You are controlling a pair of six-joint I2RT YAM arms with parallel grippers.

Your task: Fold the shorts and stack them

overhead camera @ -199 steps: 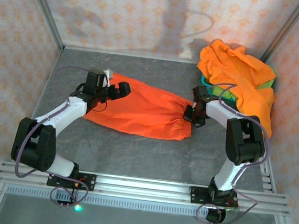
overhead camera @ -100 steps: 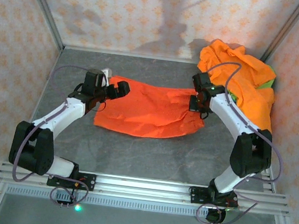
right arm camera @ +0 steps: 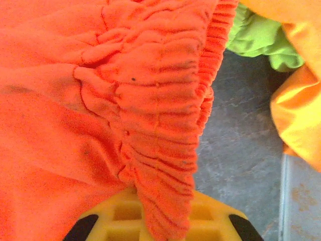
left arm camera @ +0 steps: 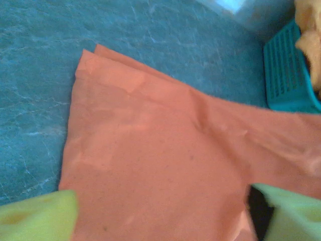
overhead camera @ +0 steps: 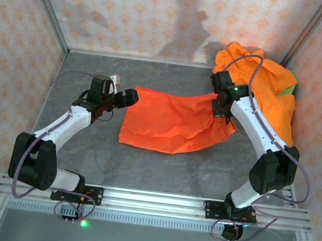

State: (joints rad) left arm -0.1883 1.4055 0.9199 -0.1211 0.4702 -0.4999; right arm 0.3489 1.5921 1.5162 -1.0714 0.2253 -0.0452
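Next, my left gripper will close empty over the flat end (overhead camera: 131,114) (left arm camera: 81,145) of the orange shorts, opposite the gathered waist, while my right gripper keeps hold of the waistband to fold it over.
One pair of bright orange shorts (overhead camera: 172,123) lies spread flat mid-table. My right gripper (overhead camera: 217,108) is shut on its gathered elastic waist (right arm camera: 165,125) at the cloth's right end; in the right wrist view the waistband runs down into that gripper (right arm camera: 165,221). My left gripper (overhead camera: 131,97) hovers at the shorts' far left corner, its green fingers (left arm camera: 35,216) wide apart over the flat cloth (left arm camera: 165,150) and nothing pinched between them. More orange shorts (overhead camera: 260,80) are heaped at the back right, with a lime-green pair (right arm camera: 258,37) beneath them.
A teal mesh basket (left arm camera: 288,70) stands at the back right under the heap. Patterned walls close the table at the back and both sides. An aluminium rail (overhead camera: 151,200) runs along the near edge. Bare grey tabletop (overhead camera: 161,170) lies in front of the shorts.
The right gripper has pulled the shorts to the right and back, so their left edge slid toward the left gripper. The left gripper stayed nearly in place, jaws somewhat narrower.
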